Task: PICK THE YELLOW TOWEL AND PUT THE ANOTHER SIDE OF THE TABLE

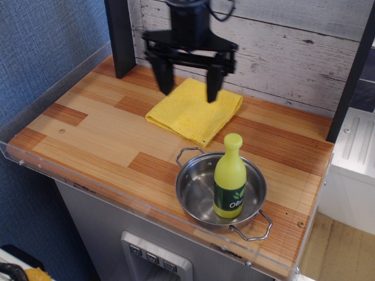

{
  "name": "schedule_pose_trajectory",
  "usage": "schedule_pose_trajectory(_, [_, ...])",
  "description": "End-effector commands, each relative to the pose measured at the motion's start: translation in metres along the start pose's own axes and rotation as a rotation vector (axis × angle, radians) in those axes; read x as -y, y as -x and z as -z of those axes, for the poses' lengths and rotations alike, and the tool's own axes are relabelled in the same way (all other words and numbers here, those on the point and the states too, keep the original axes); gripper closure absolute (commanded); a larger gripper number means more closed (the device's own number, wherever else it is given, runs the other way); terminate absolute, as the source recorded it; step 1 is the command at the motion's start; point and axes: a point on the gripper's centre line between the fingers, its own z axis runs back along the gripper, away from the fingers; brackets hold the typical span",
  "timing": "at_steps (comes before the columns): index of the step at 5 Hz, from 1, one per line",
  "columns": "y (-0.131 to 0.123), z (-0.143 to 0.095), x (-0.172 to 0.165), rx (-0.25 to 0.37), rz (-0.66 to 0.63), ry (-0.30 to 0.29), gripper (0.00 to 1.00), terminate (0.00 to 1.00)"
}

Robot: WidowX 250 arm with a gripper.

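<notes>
I need to close my gripper and press it down on the flat middle [195, 111] of the yellow towel next, so that I can slide the towel to the other side of the table.
The yellow towel [193, 114] lies flat and folded on the wooden table [94, 137], at the back middle near the wall. My gripper [187, 93] hangs open above the towel's far half, one dark finger [163, 76] over its left corner and the other finger [212, 83] over its middle right. The fingers hold nothing. The tips are well above the cloth and do not touch it.
A steel pan [202, 196] with two wire handles sits at the front right, with a yellow-green plastic bottle [229, 175] standing upright in it. A clear acrylic rim [35, 108] runs along the front and right edges. A dark post [120, 35] stands at the back left.
</notes>
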Motion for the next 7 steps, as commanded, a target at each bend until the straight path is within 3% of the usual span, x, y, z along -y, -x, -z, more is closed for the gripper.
schedule_pose_trajectory(1, [-0.044, 0.015, 0.014, 0.148, 0.025, -0.012, 1.00, 0.00])
schedule_pose_trajectory(3, [-0.052, 0.032, 0.005, 0.134, 0.028, -0.016, 1.00, 0.00])
schedule_pose_trajectory(4, [-0.055, 0.041, -0.001, 0.138, 0.024, -0.047, 1.00, 0.00])
schedule_pose_trajectory(7, [-0.066, 0.070, -0.014, 0.130, 0.003, -0.045, 1.00, 0.00])
